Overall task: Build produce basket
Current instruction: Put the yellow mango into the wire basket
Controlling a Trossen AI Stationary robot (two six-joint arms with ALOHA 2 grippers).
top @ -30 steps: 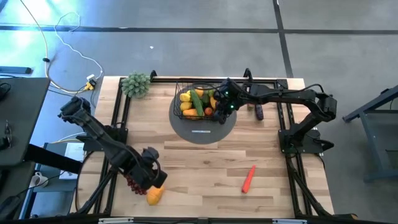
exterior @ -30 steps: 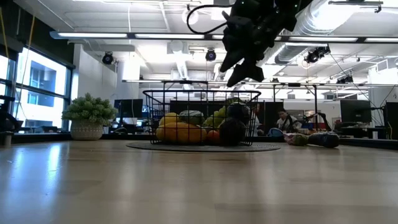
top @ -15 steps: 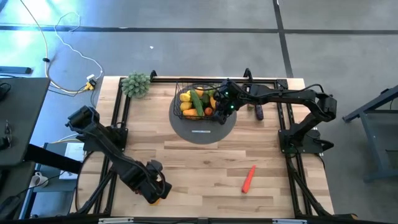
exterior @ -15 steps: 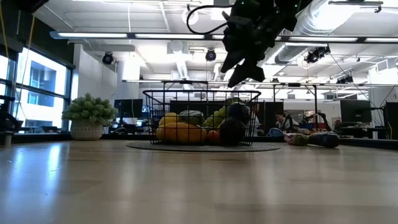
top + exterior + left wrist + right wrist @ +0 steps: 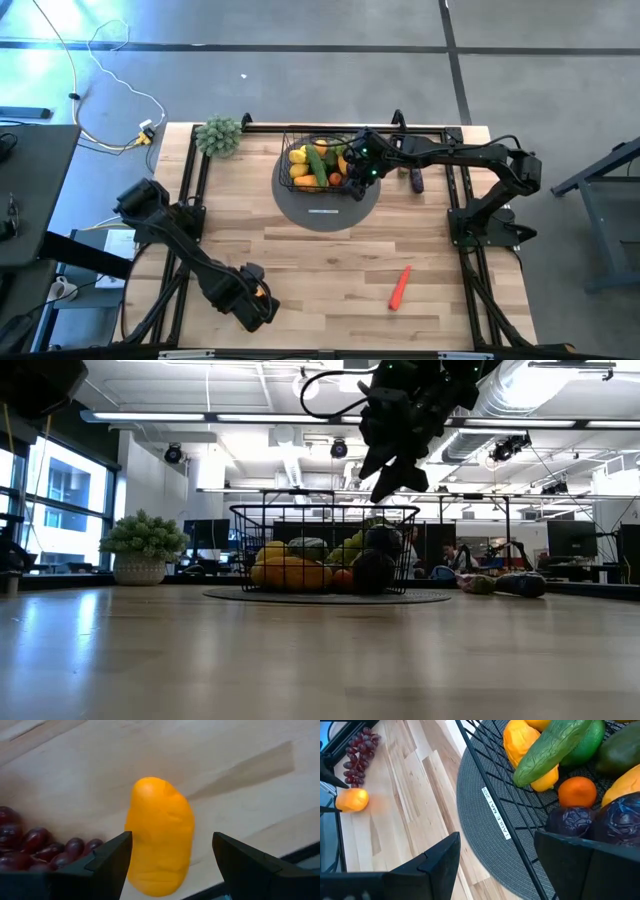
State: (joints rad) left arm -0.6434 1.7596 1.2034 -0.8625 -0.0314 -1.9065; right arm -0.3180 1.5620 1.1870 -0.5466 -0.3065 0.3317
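My left gripper needs to go lower before it closes on the mango, because my left gripper's fingers are above the mango (image 5: 160,835) in the left wrist view.
The black wire basket (image 5: 284,166) stands on a grey round mat (image 5: 325,212) at the far middle, holding yellow, green, orange and purple produce (image 5: 555,745). My right gripper (image 5: 358,170) hangs open and empty over the basket's right side. My left gripper (image 5: 255,303) is low at the table's near left, open, its fingers on either side of the orange mango (image 5: 160,835), which lies on the table. Purple grapes (image 5: 30,847) lie beside the mango. An orange carrot (image 5: 400,287) lies on the table at the near right.
A pale green bushy cluster (image 5: 218,135) stands at the far left corner. A dark item (image 5: 416,181) lies to the right of the mat. The table's near edge runs close behind the mango (image 5: 300,852). Bare wood lies between the mat and the carrot.
My left gripper has gone toward the table's near edge and down, and now covers the grapes and mango in the high view. My right gripper has kept still over the basket.
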